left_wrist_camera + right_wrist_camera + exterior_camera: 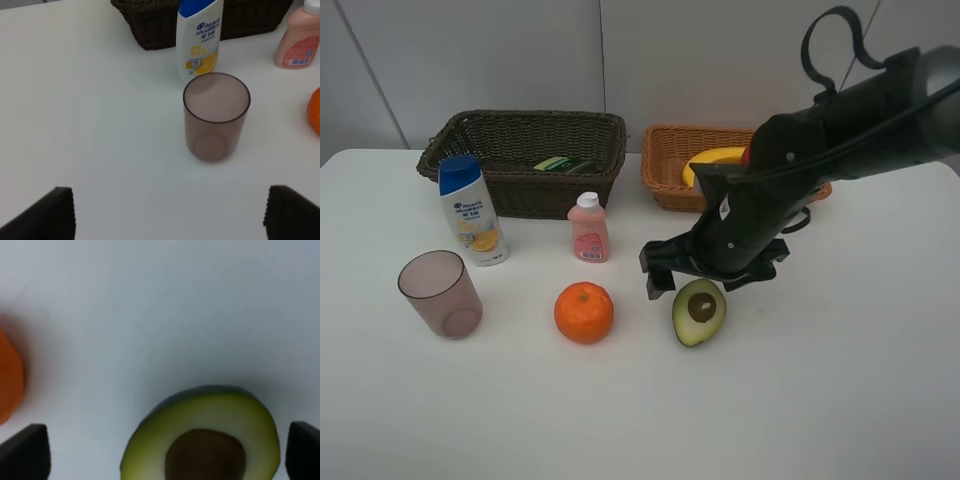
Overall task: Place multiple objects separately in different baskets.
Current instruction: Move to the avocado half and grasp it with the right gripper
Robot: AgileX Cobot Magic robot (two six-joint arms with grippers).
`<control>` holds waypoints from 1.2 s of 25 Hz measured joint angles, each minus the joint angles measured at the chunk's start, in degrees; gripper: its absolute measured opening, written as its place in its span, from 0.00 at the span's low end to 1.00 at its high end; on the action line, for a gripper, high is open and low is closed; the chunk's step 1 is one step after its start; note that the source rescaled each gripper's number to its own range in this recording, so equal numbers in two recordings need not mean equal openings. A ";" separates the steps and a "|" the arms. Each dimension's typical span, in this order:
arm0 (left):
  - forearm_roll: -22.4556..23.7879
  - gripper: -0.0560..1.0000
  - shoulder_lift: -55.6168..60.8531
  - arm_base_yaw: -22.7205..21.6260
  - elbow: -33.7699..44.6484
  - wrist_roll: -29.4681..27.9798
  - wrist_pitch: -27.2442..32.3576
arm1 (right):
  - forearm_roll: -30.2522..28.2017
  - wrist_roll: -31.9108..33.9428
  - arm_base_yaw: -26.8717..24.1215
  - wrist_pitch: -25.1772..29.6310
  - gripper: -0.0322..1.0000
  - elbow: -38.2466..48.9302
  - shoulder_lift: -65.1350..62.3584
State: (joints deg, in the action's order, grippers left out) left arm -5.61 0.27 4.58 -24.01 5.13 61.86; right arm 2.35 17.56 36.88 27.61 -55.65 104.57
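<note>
My right gripper's fingers hover above the avocado's sides, so it is too early to close and closing now would miss the avocado. They should move lower first.
A halved avocado lies cut side up on the white table, and my right gripper hovers open just behind and over it. In the right wrist view the avocado sits between the spread fingertips, untouched. An orange rests to its left. My left gripper is open, facing the mauve cup from a short distance; the left arm is out of the high view. A shampoo bottle and a pink bottle stand upright. The dark basket holds a green bottle; the tan basket holds a banana.
The cup stands at the left front, in front of the shampoo bottle. The right arm hides the right part of the tan basket. Both baskets stand along the back edge of the table.
</note>
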 joint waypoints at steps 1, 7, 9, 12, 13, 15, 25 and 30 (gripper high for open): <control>0.00 1.00 0.00 0.00 0.00 0.00 0.00 | 0.00 0.00 0.00 -0.22 1.00 0.00 0.82; 0.00 1.00 0.00 0.00 0.00 0.00 0.00 | 0.00 0.00 0.00 -0.69 1.00 0.00 4.73; 0.00 1.00 0.00 0.00 0.00 0.00 0.00 | 0.00 0.00 -0.05 -0.75 1.00 0.00 5.07; 0.00 1.00 0.00 0.00 0.00 0.00 0.00 | 0.05 0.00 -0.05 -0.82 1.00 0.00 5.12; 0.00 1.00 0.00 0.00 0.00 0.00 0.00 | 0.05 0.00 -0.05 -0.88 1.00 0.00 5.12; 0.00 1.00 0.00 0.00 0.00 0.00 0.00 | 0.11 0.00 -0.05 -0.88 1.00 0.00 5.12; 0.00 1.00 0.00 0.00 0.00 0.00 0.00 | 0.16 0.00 -0.05 -0.90 0.87 0.00 5.72; 0.00 1.00 0.00 0.00 0.00 0.00 0.00 | 0.16 0.00 -0.05 -0.84 0.53 0.00 5.80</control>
State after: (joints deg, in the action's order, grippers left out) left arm -5.61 0.27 4.58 -24.01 5.13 61.86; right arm 2.51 17.56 36.83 26.77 -55.65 110.37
